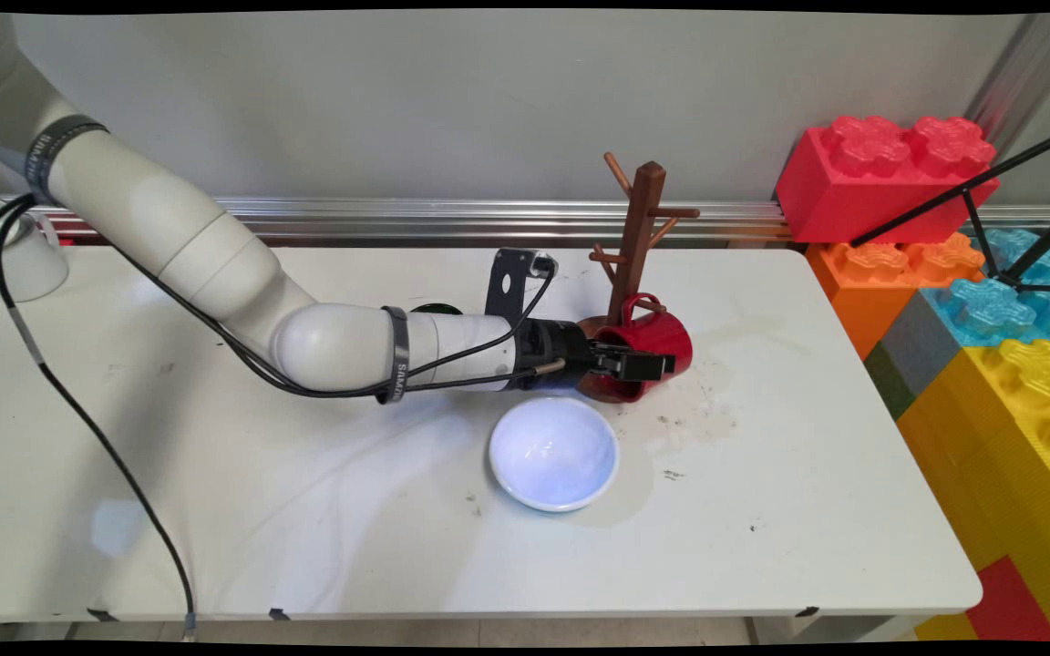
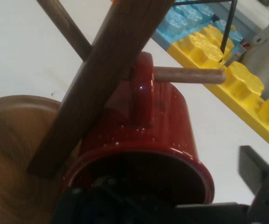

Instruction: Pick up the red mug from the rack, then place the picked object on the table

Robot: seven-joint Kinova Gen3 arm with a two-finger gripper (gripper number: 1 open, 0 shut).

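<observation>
The robot's gripper needs to grab the mug by its rim (image 2: 197,169) next, so that the red speckled mug's looped handle (image 2: 142,91) stays free to slide off the peg.
A red mug (image 1: 657,342) hangs sideways by its handle from the wooden mug tree (image 1: 639,241), its mouth facing my gripper (image 1: 639,363). In the hand view the mug's handle (image 2: 141,84) is looped over a low peg (image 2: 190,74) of the mug tree (image 2: 101,84). My gripper (image 2: 181,182) straddles the red mug's (image 2: 148,140) rim. One finger (image 2: 260,179) stands outside the wall with a strip of table showing between them, and the other sits dark inside the mouth. The gripper reads as open. The tree's round base (image 2: 13,149) is to the left.
A white bowl (image 1: 554,453) sits just in front of the gripper. A white cup (image 1: 19,255) stands at the far left. Large toy bricks (image 1: 990,301) and black tripod legs (image 1: 990,196) line the table's right side. A dark round object (image 1: 437,308) peeks from behind the arm.
</observation>
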